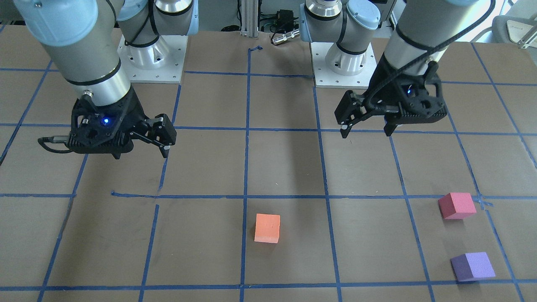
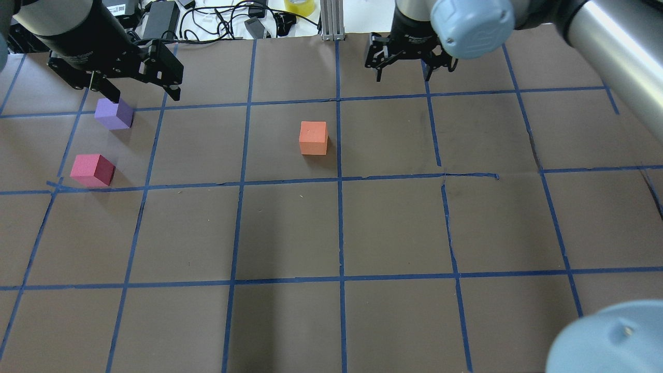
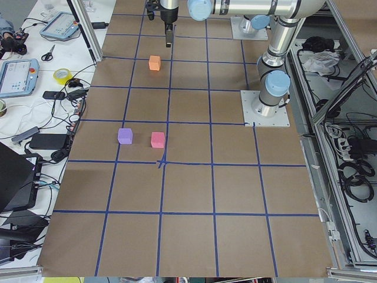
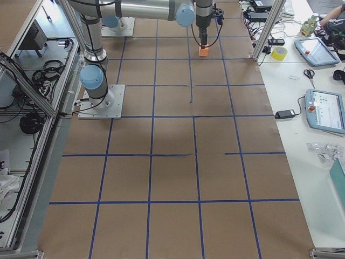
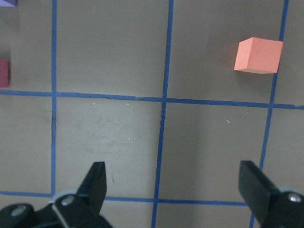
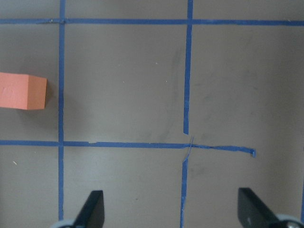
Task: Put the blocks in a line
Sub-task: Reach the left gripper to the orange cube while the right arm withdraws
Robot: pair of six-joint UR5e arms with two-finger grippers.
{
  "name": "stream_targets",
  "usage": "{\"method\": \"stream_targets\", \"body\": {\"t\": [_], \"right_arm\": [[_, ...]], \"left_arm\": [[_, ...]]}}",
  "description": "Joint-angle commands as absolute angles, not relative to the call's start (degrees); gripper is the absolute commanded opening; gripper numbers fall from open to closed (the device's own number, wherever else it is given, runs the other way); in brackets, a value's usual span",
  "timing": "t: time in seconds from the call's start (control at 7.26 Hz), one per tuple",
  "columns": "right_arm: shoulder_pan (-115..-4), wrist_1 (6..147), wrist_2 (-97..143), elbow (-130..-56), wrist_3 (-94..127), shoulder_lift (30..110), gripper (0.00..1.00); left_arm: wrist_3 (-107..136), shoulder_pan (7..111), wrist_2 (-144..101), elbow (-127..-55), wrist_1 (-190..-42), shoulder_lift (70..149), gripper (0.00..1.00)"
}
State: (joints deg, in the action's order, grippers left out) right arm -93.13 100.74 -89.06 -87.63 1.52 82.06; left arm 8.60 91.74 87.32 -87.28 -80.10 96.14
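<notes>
I need to grab the orange block by its opposite sides with my left gripper next, and then I need to line it up with the purple block using that gripper.
Three foam cubes lie apart on the brown table. The orange block sits near the middle. The pinkish-red block and the purple block lie on my left side, the purple one farther from my base. My left gripper hangs open and empty above the table, nearer my base than those two. Its wrist view shows the orange block at the upper right and the pinkish-red block at the left edge. My right gripper is open and empty, hovering beside the orange block.
Blue tape lines grid the brown paper. The two arm bases are bolted at my edge of the table. Cables and a yellow tape roll lie past the far edge. Tablets lie on a side bench.
</notes>
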Motion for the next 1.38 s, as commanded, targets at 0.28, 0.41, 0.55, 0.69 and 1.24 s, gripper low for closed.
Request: {"method": "stream_targets", "body": {"t": [0.28,0.41,0.55,0.69,1.24], "right_arm": [[-92.55,94.47,-90.18,-88.77,-0.71,86.57,1.00],[-92.46,94.13,-90.26,-88.86,-0.62,86.66,1.00],[-92.46,93.70,-93.83,-89.03,-0.70,87.18,1.00],[-92.72,94.04,-94.39,-89.21,-0.36,86.75,1.00],[-92.46,93.87,-87.73,-89.12,-0.53,88.41,1.00]], "left_arm": [[14.33,103.52,86.22,-87.28,-60.84,115.01,1.00],[14.33,103.71,86.57,-87.28,-59.78,117.57,1.00],[14.50,103.71,86.40,-87.36,-55.33,120.12,1.00],[14.59,103.97,86.31,-87.28,-52.33,122.41,1.00],[15.03,103.97,86.92,-87.36,-49.40,126.90,0.97]]}}
